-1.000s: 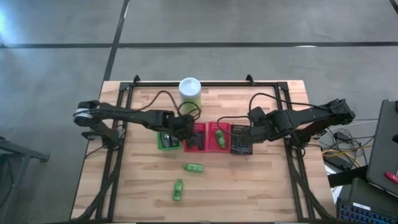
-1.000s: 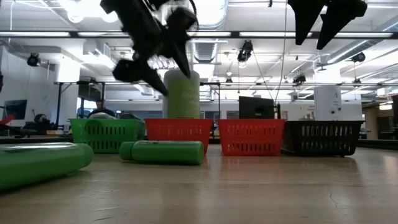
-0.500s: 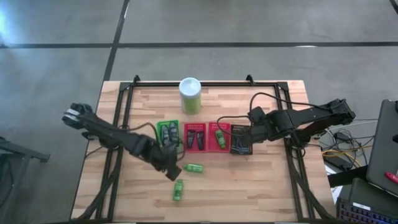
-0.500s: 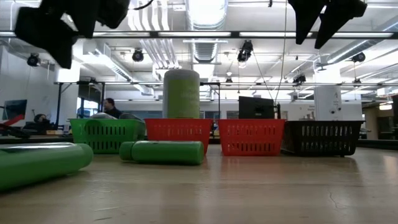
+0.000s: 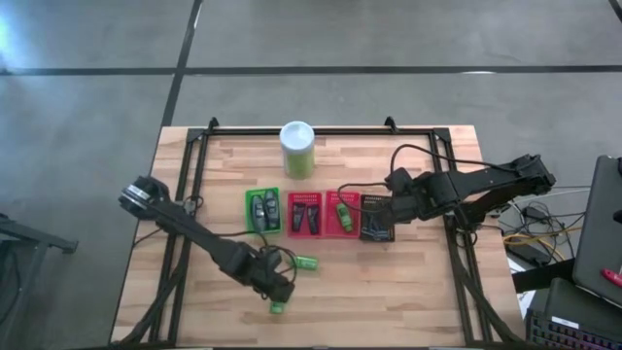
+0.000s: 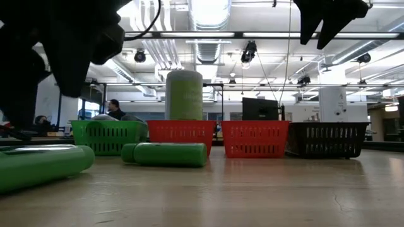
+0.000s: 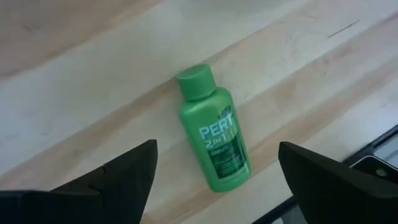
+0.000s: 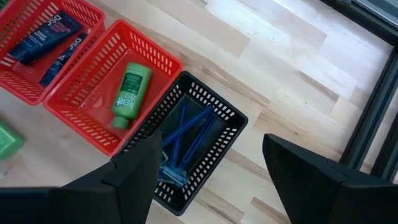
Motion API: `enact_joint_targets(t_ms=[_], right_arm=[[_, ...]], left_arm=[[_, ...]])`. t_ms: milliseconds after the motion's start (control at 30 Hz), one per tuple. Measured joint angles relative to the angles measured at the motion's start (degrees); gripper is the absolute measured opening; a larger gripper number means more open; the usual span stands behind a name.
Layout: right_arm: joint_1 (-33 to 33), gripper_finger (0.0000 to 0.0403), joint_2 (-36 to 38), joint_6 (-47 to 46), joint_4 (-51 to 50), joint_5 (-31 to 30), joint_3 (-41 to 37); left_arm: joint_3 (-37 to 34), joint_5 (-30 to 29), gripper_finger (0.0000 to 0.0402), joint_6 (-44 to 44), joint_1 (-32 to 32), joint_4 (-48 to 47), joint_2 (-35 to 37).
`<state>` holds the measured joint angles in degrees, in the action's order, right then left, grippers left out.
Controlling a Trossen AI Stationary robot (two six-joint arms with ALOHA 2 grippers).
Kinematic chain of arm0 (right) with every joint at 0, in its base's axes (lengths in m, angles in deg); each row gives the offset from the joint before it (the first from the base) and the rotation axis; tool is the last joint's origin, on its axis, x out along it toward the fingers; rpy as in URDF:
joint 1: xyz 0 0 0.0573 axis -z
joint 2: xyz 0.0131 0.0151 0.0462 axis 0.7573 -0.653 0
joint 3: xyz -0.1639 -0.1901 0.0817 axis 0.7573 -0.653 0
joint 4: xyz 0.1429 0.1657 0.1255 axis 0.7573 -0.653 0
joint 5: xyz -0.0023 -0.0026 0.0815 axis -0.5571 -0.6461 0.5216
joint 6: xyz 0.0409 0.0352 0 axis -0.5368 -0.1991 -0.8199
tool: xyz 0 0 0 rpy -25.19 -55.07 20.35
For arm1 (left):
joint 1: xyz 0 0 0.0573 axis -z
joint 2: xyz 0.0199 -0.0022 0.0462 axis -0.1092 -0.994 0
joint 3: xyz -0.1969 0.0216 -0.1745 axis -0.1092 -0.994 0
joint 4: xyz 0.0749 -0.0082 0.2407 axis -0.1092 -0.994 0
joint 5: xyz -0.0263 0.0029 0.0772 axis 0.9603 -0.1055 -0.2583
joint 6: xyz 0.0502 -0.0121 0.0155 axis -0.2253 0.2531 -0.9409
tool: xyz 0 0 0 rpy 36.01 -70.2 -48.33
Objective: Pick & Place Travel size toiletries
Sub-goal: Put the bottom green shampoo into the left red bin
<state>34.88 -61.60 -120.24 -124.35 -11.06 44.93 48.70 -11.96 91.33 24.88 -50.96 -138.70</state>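
Note:
My left gripper's fingers are still above the near green bottle [image 5: 277, 306] [image 7: 214, 137], so it is too early to close. My left gripper moves down first from here.
My left gripper [image 5: 279, 292] [image 7: 217, 186] hovers open over a bright green mini bottle [image 7: 214, 146] that lies on its side on the table near the near edge, mostly hidden under the gripper in the high view [image 5: 276, 308]. A second green bottle [image 5: 304, 262] [image 6: 167, 154] lies on its side just beyond it. My right gripper [image 5: 381, 212] [image 8: 214, 180] is open above the black basket [image 8: 186, 146], which holds thin blue sticks. One red basket [image 8: 127, 93] holds a green bottle; the other [image 5: 305, 214] and the green basket [image 5: 262, 211] hold dark tubes.
Four small slotted baskets stand in a row across the table's middle. The tall green white-lidded canister [image 5: 297, 148] stands behind them toward the far edge. A black frame rail [image 5: 185, 243] runs along the table's sides. Bare wood lies to the right of the loose bottles.
My left arm has swung from over the green and red baskets toward the table's near edge and come down over the nearest green bottle. The bottles and baskets have stayed in place.

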Motion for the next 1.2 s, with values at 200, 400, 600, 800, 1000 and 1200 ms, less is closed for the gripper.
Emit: enact_joint_targets(t_ms=[200,400,600,800,1000,1200], right_arm=[[0.0,0.0266,-0.1,0.4,0.0,0.2,-0.2],[0.0,0.0260,-0.1,0.4,-0.2,0.2,-0.4],[0.0,0.0272,-0.1,0.4,-0.2,0.2,-0.7],[0.0,0.0291,-0.1,0.4,-0.2,0.2,-1.4],[0.0,0.0302,-0.1,0.5,-0.1,0.4,-2.3],[0.0,0.0306,-0.1,1.3,-0.1,1.6,-2.7]], left_arm=[[0.0,-0.1,0.0341,2.8,1.1,2.7,-4.4],[1.8,0.0,0.0342,4.3,1.1,5.9,-6.6],[4.8,0.1,0.0340,5.5,2.4,4.1,-9.3],[7.8,3.9,0.0339,5.4,3.7,-0.5,-12.5],[10.4,4.6,0.0335,3.2,4.2,-3.1,-14.4],[11.0,2.7,0.0288,2.1,4.2,-6.0,-14.5]])
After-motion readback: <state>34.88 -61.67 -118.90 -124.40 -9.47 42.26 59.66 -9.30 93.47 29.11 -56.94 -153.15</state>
